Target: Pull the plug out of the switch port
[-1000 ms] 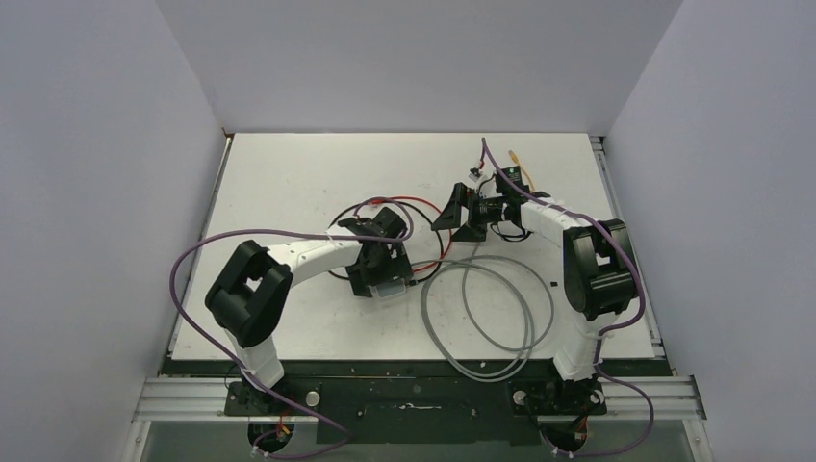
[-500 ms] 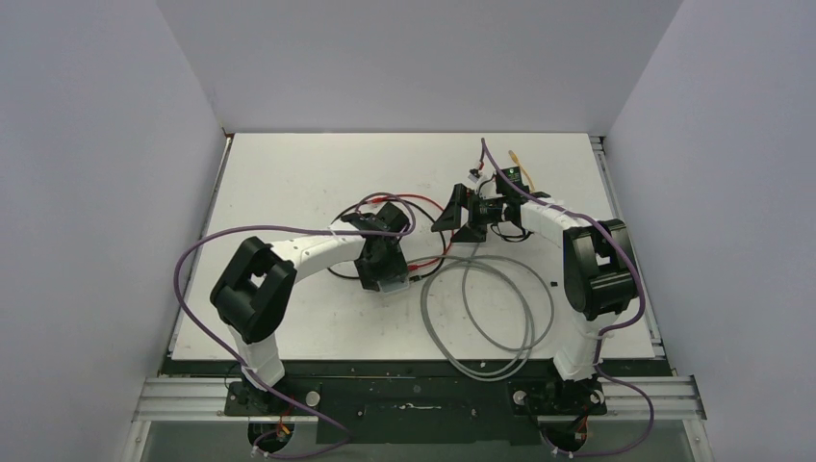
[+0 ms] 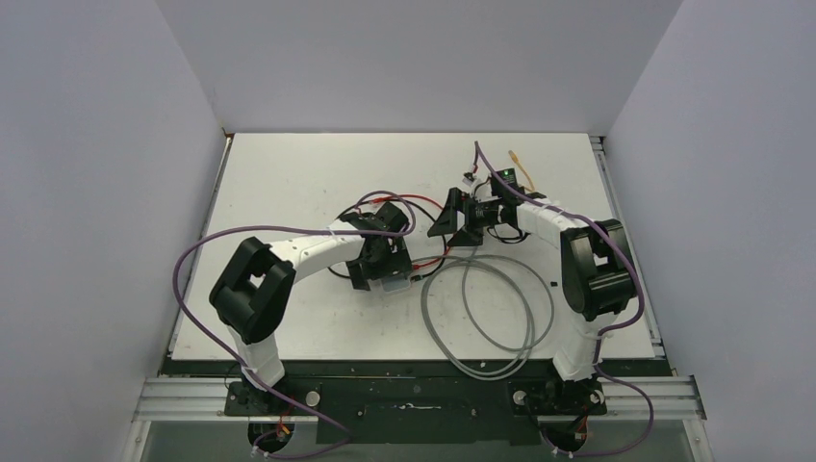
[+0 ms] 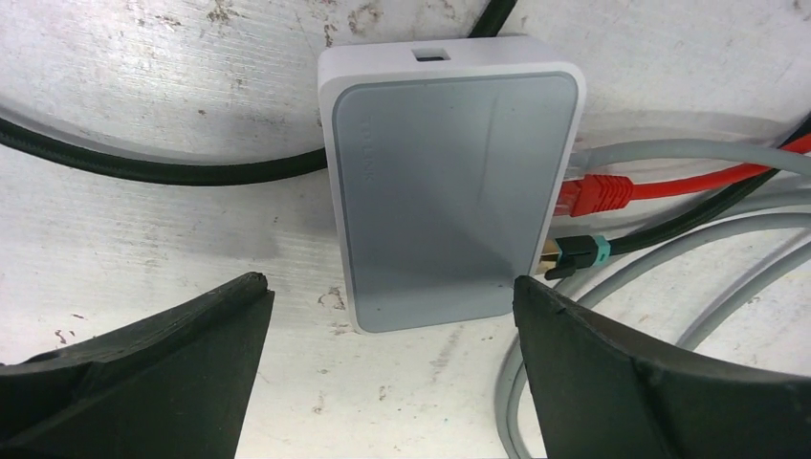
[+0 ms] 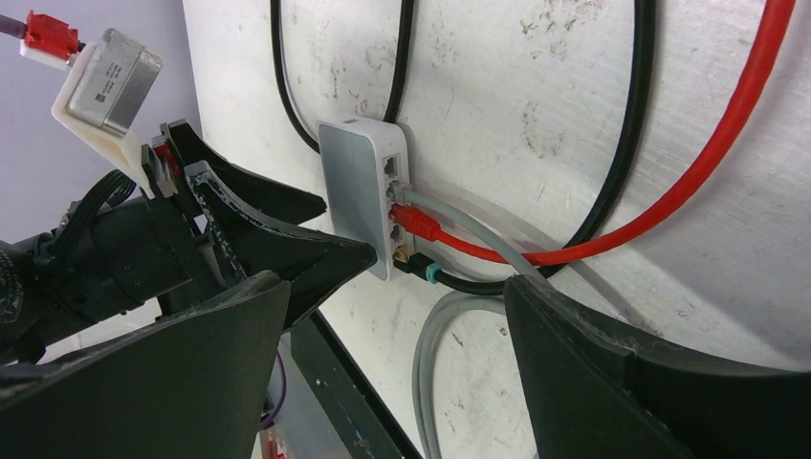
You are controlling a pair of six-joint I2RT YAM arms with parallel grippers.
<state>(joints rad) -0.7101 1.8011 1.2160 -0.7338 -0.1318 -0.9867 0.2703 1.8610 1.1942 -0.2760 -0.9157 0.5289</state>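
Observation:
My left gripper next needs to hold the switch (image 4: 449, 191) across its near end, so the grey and red plugs stay free to pull.
The switch (image 4: 449, 191) is a pale grey-blue box lying flat on the white table. Three plugs sit in its right edge: a grey one, a red plug (image 4: 598, 194) and a black plug with a teal band (image 4: 574, 255). My left gripper (image 4: 389, 284) is open, low over the switch's near end, one finger on each side, not touching it. In the top view it (image 3: 385, 268) covers most of the switch. My right gripper (image 5: 394, 287) is open and empty, apart from the switch (image 5: 359, 191), facing the socket edge and the red plug (image 5: 416, 222).
A grey cable (image 3: 481, 322) lies in loops between the arms toward the table's front edge. A red cable (image 3: 423, 202) and a black cable (image 4: 163, 167) curve round the switch. A loose yellow-tipped plug (image 3: 515, 154) lies at the back right.
My left gripper has moved a little away from the arm bases and right, settling over the switch. My right gripper has shifted slightly left toward it.

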